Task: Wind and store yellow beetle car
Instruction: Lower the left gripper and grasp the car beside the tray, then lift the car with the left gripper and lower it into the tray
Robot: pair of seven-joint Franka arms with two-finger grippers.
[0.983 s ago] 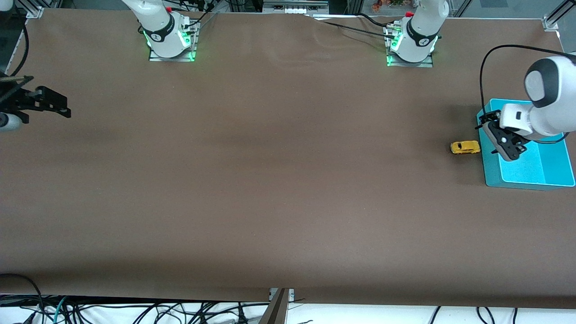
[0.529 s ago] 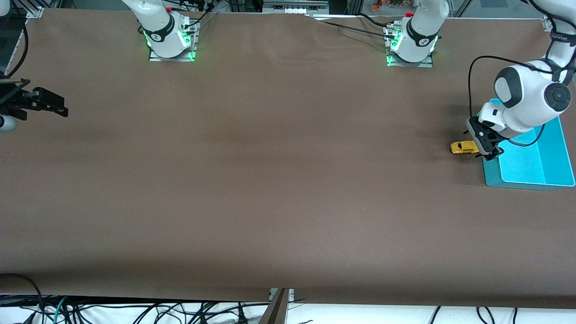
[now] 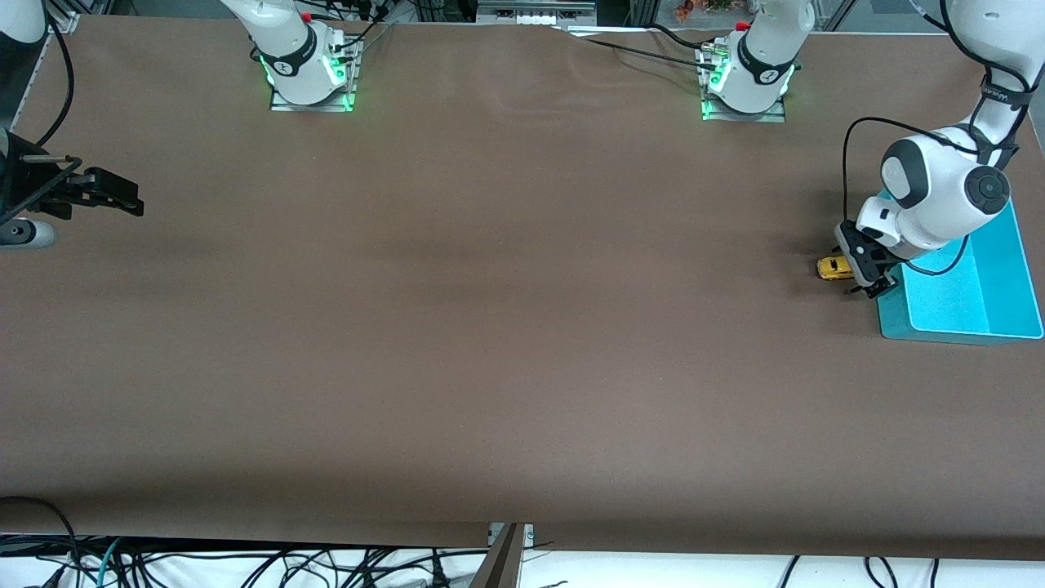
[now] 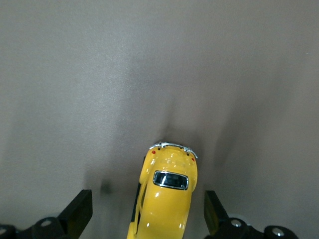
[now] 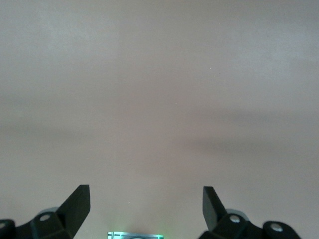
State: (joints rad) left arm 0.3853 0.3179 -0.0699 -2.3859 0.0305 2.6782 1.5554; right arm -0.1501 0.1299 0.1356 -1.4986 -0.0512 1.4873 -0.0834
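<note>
My left gripper's fingers are low around the car's body, so closing now would catch the yellow beetle car (image 3: 833, 267).
The yellow beetle car (image 3: 833, 267) stands on the brown table beside the blue bin, partly covered by my left gripper (image 3: 867, 275). The left gripper is low over the car's bin-side end and open. In the left wrist view the car (image 4: 166, 194) lies between the two open fingers (image 4: 79, 211), with gaps on both sides. My right gripper (image 3: 122, 200) is open and empty, held above the table at the right arm's end. The right wrist view shows bare table and, at the bottom edge, a shiny, green-lit object.
A blue bin (image 3: 1004, 269) sits at the left arm's end of the table, next to the car. The left arm's wrist hangs over the bin. The arm bases (image 3: 306, 69) stand along the table's top edge. Cables lie below the front edge.
My left gripper has moved from over the blue bin down to the car and now straddles it. The right gripper has shifted slightly. The car has not moved.
</note>
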